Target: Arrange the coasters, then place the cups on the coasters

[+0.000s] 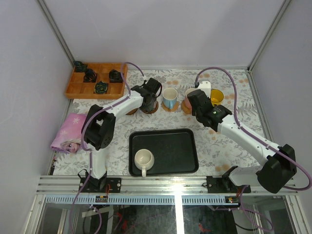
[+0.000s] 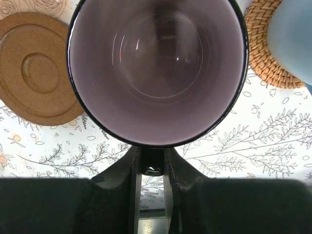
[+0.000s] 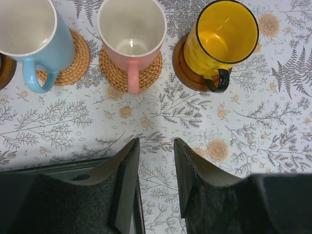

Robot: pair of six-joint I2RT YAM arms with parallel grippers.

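Note:
The fingers of my left gripper reach down at the brown coaster's edge, and the mauve cup is upright. The cup would rest there, so my left gripper should open now.
My left gripper is shut on the handle of the mauve cup, which is upright over a brown coaster; I cannot tell whether it touches. An empty wooden coaster lies just to its left. In a row to the right stand the light blue cup and the pink cup on woven coasters, and the yellow cup on a brown coaster. My right gripper hangs open and empty short of that row. The cream cup stands in the black tray.
A compartmented wooden box with small dark objects sits at the back left. A pink cloth lies at the left edge. The tray's corner shows beside my right fingers. The enclosure walls close in on both sides.

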